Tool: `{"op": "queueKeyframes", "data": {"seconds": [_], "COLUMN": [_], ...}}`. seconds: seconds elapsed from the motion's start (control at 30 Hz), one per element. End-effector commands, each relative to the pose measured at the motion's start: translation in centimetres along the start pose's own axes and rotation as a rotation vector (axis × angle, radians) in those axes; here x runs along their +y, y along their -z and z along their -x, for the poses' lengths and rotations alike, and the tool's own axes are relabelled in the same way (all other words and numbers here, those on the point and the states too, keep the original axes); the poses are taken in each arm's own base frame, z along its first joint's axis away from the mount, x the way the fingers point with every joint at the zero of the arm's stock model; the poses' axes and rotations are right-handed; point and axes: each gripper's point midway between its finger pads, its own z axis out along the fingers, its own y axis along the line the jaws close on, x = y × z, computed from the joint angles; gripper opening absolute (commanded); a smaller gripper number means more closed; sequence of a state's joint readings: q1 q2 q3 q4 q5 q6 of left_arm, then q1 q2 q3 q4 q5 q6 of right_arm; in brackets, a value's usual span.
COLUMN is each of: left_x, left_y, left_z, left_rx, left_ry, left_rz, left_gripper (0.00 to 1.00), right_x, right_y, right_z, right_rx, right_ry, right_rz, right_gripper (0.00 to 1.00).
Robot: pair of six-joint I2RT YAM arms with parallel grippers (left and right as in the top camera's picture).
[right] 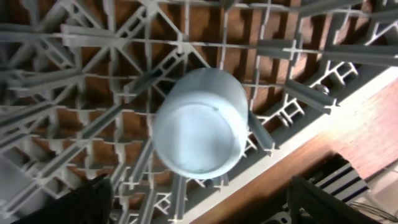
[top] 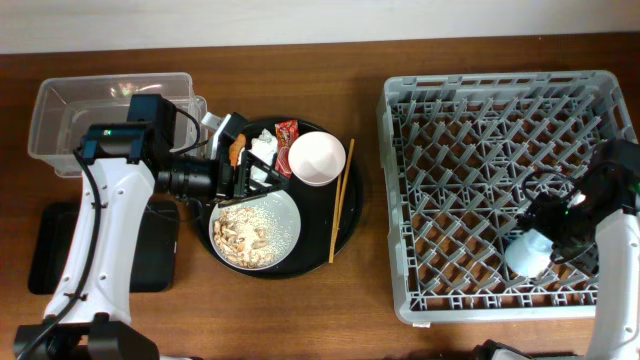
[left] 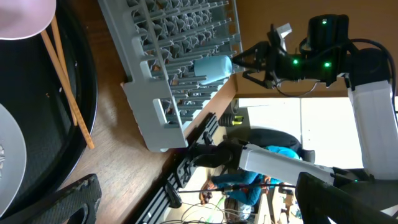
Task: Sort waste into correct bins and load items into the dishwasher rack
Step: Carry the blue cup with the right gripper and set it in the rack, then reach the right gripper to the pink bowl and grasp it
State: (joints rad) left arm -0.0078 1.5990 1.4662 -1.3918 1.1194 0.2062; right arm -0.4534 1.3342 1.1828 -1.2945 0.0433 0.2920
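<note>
I will load the pink bowl [top: 317, 158] into the dishwasher rack, so next my right gripper will grab it by its rim beside the chopsticks. That leaves the body of the bowl free.
The light-blue cup [top: 525, 256] stands upside down in the grey dishwasher rack [top: 400, 200], near its front right. My right gripper [top: 541, 234] hovers just above the cup, open; in the right wrist view the cup [right: 199, 121] sits free between the spread fingers [right: 208, 205]. My left gripper [top: 250, 176] is open and empty over the round black tray [top: 346, 236]. The tray holds the pink bowl [top: 317, 158], chopsticks [top: 341, 200], the plate [top: 284, 232] with rice scraps [top: 243, 232], the red wrapper [top: 287, 131], tissue [top: 263, 150] and the orange stick [top: 237, 150].
The clear tub [top: 60, 110] stands at the back left, and the shallow black tray [top: 45, 250] lies in front of it, partly under my left arm. The left wrist view shows the chopsticks [left: 65, 81], the rack [left: 149, 106] and the cup [left: 211, 67].
</note>
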Motion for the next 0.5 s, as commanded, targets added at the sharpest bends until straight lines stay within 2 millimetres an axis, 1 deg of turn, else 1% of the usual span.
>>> {"op": "queueKeyframes", "data": {"seconds": [0.0, 0.03, 0.07, 0.1, 0.13, 0.17, 0.2, 0.23, 0.27, 0.3, 0.33, 0.4, 0.43, 0.47], "left_x": [0.0, 0.0, 0.1, 0.6, 1.6, 3.2, 5.3, 7.4, 9.7, 11.6, 11.7, 10.6, 10.1, 9.8], "left_y": [0.2, 0.2, 0.2, 0.2, 0.3, 0.4, 0.6, 1.0, 1.9, 3.1, 2.8, 1.0, 0.3, -0.1], "left_z": [0.2, 0.2, 0.2, 0.3, 0.5, 0.7, 0.9, 1.1, 1.4, 2.0, 2.6, 3.8, 4.5, 5.1], "left_rx": [-0.006, -0.006, -0.005, -0.006, -0.006, -0.003, 0.002, 0.003, -0.013, -0.059, -0.078, -0.103, -0.128, -0.148], "left_ry": [-0.016, -0.016, -0.018, -0.031, -0.051, -0.050, -0.020, 0.005, 0.040, 0.084, 0.063, -0.001, -0.026, -0.048], "left_rz": [0.004, 0.005, 0.013, 0.039, 0.094, 0.191, 0.325, 0.479, 0.667, 0.860, 0.908, 0.888, 0.878, 0.885], "left_gripper": [0.99, 0.99, 0.99, 0.99, 0.98, 0.96, 0.96, 0.92, 0.89, 0.82, 0.81, 0.80, 0.80, 0.78], "right_x": [2.5, 3.3, 4.9, 6.7, 8.4, 9.9, 11.4, 12.7, 13.5, 14.3, 15.0, 16.4, 17.0, 17.5], "right_y": [3.2, 4.1, 5.7, 7.6, 9.9, 11.8, 13.8, 15.7, 17.0, 18.0, 18.5, 18.8, 18.6, 18.1], "right_z": [0.7, 0.7, 0.4, 0.0, -0.6, -1.4, -2.5, -3.7, -4.7, -6.0, -7.2, -9.8, -10.8, -11.0], "right_rx": [-0.055, -0.069, -0.101, -0.140, -0.193, -0.238, -0.289, -0.343, -0.383, -0.406, -0.398, -0.351, -0.332, -0.322], "right_ry": [0.026, 0.056, 0.124, 0.203, 0.279, 0.339, 0.404, 0.473, 0.527, 0.590, 0.625, 0.726, 0.770, 0.779], "right_rz": [0.161, 0.214, 0.303, 0.405, 0.504, 0.587, 0.671, 0.736, 0.769, 0.802, 0.830, 0.872, 0.870, 0.841], "right_gripper": [0.87, 0.86, 0.86, 0.86, 0.86, 0.86, 0.84, 0.82, 0.80, 0.77, 0.74, 0.70, 0.69, 0.68]}}
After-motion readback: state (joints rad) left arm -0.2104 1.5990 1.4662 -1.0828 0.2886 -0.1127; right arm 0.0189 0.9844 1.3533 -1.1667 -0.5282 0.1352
